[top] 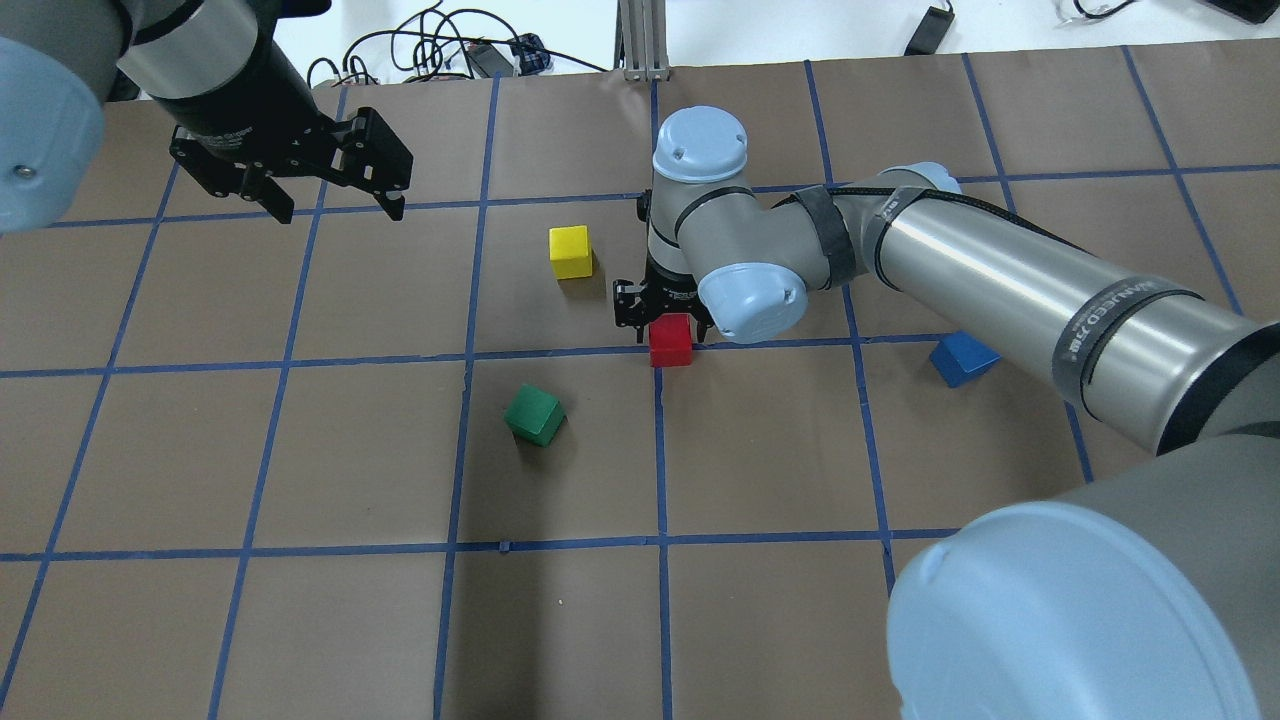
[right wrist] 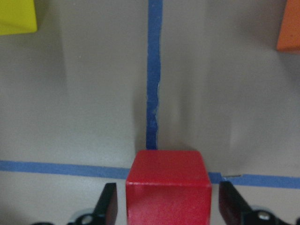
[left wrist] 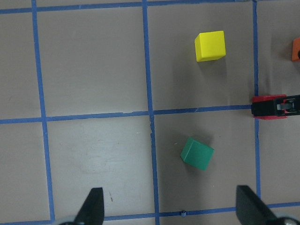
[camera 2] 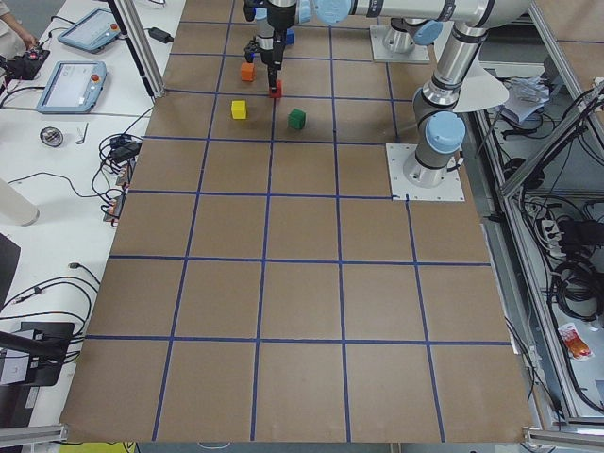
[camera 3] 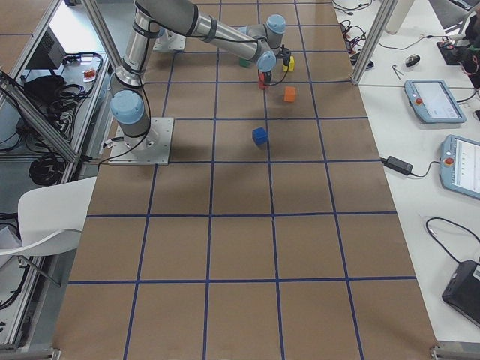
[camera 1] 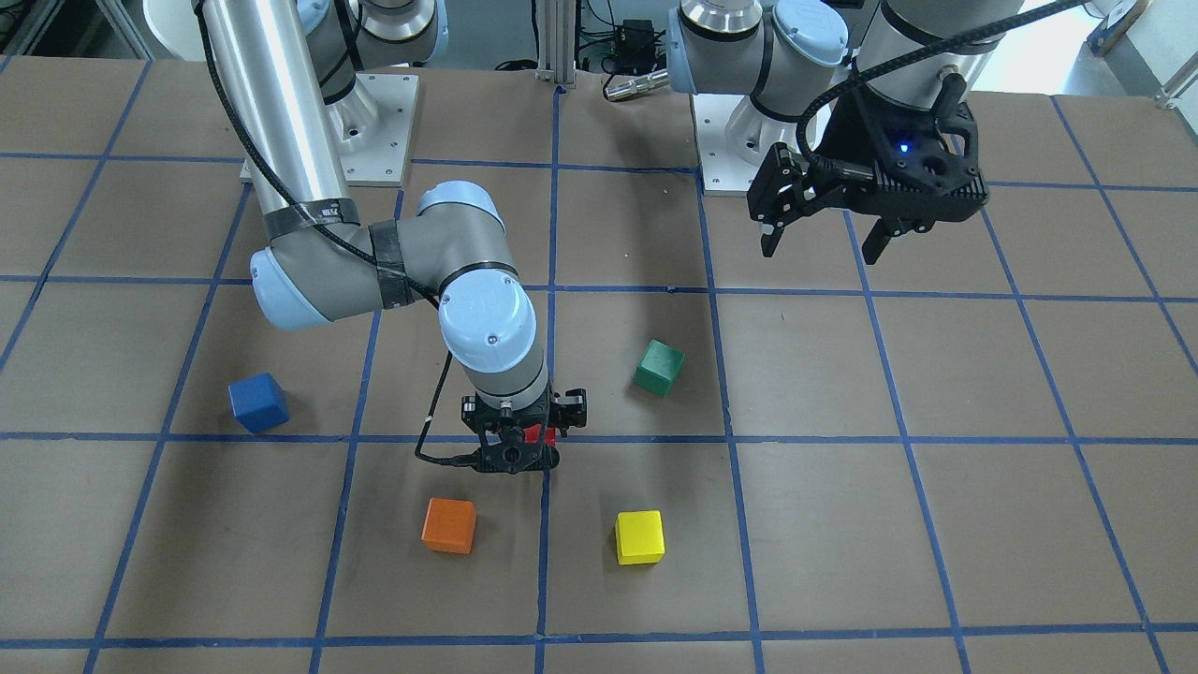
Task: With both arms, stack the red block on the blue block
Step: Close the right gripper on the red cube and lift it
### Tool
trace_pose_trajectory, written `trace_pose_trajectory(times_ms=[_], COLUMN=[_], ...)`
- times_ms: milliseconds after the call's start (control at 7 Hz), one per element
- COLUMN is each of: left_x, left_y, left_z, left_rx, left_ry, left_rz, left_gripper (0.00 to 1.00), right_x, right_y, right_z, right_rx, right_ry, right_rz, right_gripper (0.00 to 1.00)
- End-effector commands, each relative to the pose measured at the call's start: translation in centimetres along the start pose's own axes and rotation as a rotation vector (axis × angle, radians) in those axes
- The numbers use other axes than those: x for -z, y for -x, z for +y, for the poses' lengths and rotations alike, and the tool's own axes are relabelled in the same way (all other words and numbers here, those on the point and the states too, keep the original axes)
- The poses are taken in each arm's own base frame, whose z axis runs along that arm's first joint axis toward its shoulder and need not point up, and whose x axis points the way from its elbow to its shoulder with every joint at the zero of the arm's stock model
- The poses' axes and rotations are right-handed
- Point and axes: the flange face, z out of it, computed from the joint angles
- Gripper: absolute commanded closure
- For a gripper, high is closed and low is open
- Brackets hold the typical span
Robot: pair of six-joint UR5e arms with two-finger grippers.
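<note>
My right gripper grabs the red block by its opposite sides next, to stack the red block on the blue block [camera 1: 258,403].
The red block [top: 670,340] sits on the table at a crossing of blue tape lines. My right gripper [top: 668,332] points straight down over it, open. In the right wrist view the red block [right wrist: 168,187] lies between the two fingers [right wrist: 108,206] with a small gap on each side. The blue block [top: 962,358] sits on the table to the right, apart from it, partly behind my right forearm; it also shows in the front-facing view [camera 1: 257,402]. My left gripper [top: 335,205] hovers open and empty at the far left, high above the table.
A green cube [top: 534,415] lies near the red block on the robot's side. A yellow cube [top: 571,251] and an orange cube [camera 1: 448,525] lie beyond it. My right arm's elbow [top: 745,295] is high up, at the lower right of the top view.
</note>
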Motion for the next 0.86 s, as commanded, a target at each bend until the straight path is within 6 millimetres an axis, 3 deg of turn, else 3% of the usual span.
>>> trace_pose_trajectory(times_ms=[0,143,286,429,714], left_x=[0.0,0.0,-0.1,0.0,-0.1], left_y=[0.0,0.0,0.0,0.0,0.0], left_z=[0.0,0.0,-0.1,0.0,-0.1], left_rx=[0.000,0.000,0.001,0.000,0.001], left_ry=[0.001,0.001,0.002,0.001,0.002], left_rz=[0.000,0.000,0.002,0.001,0.002], left_gripper=[0.00,0.00,0.00,0.00,0.00], right_x=[0.8,3.6,6.9,10.8,15.5], right_y=[-0.1,0.2,-0.7,-1.6,-8.5], right_z=[-0.2,-0.6,-0.7,0.4,0.6], right_rx=[-0.002,0.000,-0.021,-0.036,-0.137], right_ry=[-0.016,-0.051,-0.028,-0.030,0.019], right_rz=[0.003,-0.003,0.004,0.003,0.012], right_gripper=[1.00,1.00,1.00,1.00,1.00])
